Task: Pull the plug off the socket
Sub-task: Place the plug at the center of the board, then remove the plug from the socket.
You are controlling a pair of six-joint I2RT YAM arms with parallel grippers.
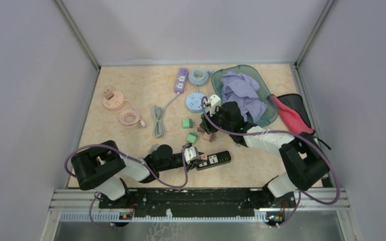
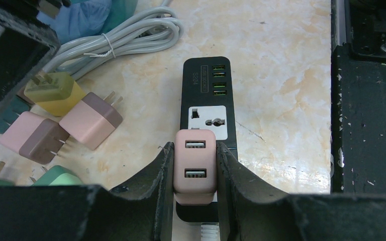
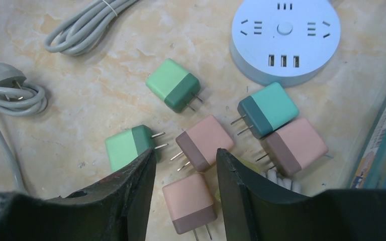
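Note:
My right gripper should next grab the black power strip (image 1: 220,159) across its sides beside the empty outlet, so the plug stays free to pull.
A pale pink plug (image 2: 195,165) with two USB ports sits in the black power strip (image 2: 205,85), the socket, near the table's front edge. My left gripper (image 2: 195,166) is shut on this plug, one finger pressed against each side. In the top view the left gripper (image 1: 193,154) is at the strip's (image 1: 220,159) left end. My right gripper (image 3: 186,155) hangs open over a scatter of loose plugs. A pink and brown plug (image 3: 189,206) lies on the table between its fingers, touching neither. In the top view the right gripper (image 1: 208,131) is behind the strip.
Loose green (image 3: 173,84), teal (image 3: 268,109) and pink (image 3: 294,145) plugs lie around the right gripper. A round blue socket (image 3: 285,37), grey cables (image 3: 88,22), a purple strip (image 1: 181,80), a pink round strip (image 1: 112,99) and a teal tray (image 1: 267,118) with cloth lie behind.

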